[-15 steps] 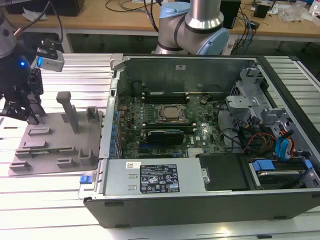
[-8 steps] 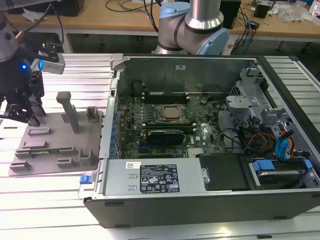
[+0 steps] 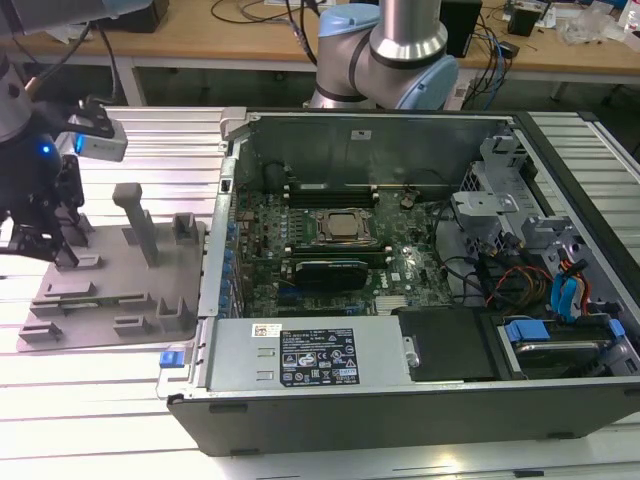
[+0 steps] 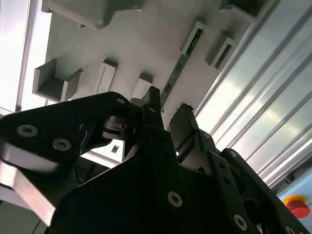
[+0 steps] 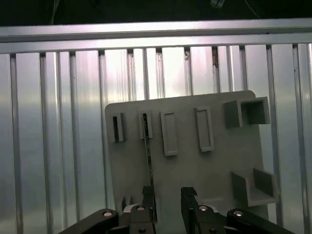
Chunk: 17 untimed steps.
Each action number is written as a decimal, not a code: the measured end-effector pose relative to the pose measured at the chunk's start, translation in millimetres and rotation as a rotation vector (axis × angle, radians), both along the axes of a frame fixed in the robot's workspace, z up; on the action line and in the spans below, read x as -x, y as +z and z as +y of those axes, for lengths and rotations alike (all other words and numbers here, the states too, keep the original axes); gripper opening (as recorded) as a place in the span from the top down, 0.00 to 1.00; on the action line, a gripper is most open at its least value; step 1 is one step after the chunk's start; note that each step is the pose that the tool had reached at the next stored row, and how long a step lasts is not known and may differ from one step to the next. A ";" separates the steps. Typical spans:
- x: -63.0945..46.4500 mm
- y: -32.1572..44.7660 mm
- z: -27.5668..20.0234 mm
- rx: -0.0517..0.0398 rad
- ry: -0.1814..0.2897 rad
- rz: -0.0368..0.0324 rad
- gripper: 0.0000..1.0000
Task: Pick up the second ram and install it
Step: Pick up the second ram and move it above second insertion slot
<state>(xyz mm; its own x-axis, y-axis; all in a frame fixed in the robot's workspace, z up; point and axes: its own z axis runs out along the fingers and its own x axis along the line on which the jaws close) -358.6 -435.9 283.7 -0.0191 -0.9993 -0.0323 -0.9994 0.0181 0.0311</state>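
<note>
My gripper grabs the second ram by the middle of its long edge (image 3: 93, 300) next, to install the ram on the motherboard.
The second ram (image 5: 147, 151) is a thin green stick standing on edge in a slot of the grey holder plate (image 5: 214, 170); it also shows in the second wrist view (image 4: 179, 66). In both wrist views my gripper (image 5: 168, 195) (image 4: 168, 111) hovers partly open some way above the plate. The stick's near end lines up with one fingertip (image 5: 148, 194), and I see nothing held between the fingers. In the exterior view the gripper (image 3: 45, 245) is at the far left, over the holder plate (image 3: 120, 300).
An open computer case (image 3: 400, 400) lies to the exterior view's right of the plate, with the motherboard (image 3: 300, 290), the silver processor (image 3: 343, 226) and cables (image 3: 520, 280) inside. The plate carries upright posts (image 3: 135, 215) and empty brackets (image 5: 248, 113). Everything rests on a ribbed metal table (image 5: 48, 122).
</note>
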 end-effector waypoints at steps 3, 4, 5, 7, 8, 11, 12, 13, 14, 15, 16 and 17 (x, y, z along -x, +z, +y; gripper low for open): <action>0.0 -10.7 -0.1 0.0000 0.013 -0.0001 0.66; 0.0 -12.6 -0.2 0.0000 0.014 -0.0001 0.66; 0.0 -16.0 -0.2 0.0000 0.017 -0.0001 0.66; 0.0 -20.1 -0.2 0.0000 0.020 0.0000 0.66; 0.0 -23.1 -0.3 0.0000 0.022 0.0000 0.66; 0.0 -31.8 -0.4 0.0000 0.028 -0.0001 0.66; 0.0 -35.4 -0.4 0.0000 0.030 -0.0001 0.66; 0.0 -37.8 -0.4 0.0000 0.032 -0.0001 0.66; 0.0 -39.9 -0.4 0.0000 0.034 -0.0001 0.66; 0.0 -43.1 -0.4 0.0000 0.036 0.0000 0.66; 0.0 -46.8 -0.5 0.0000 0.039 -0.0001 0.66; 0.0 -50.8 -0.6 0.0001 0.042 -0.0001 0.66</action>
<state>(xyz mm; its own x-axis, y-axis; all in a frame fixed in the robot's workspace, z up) -358.6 -436.5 233.0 0.0232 -0.9992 -0.0322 -0.9992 -0.0242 0.0311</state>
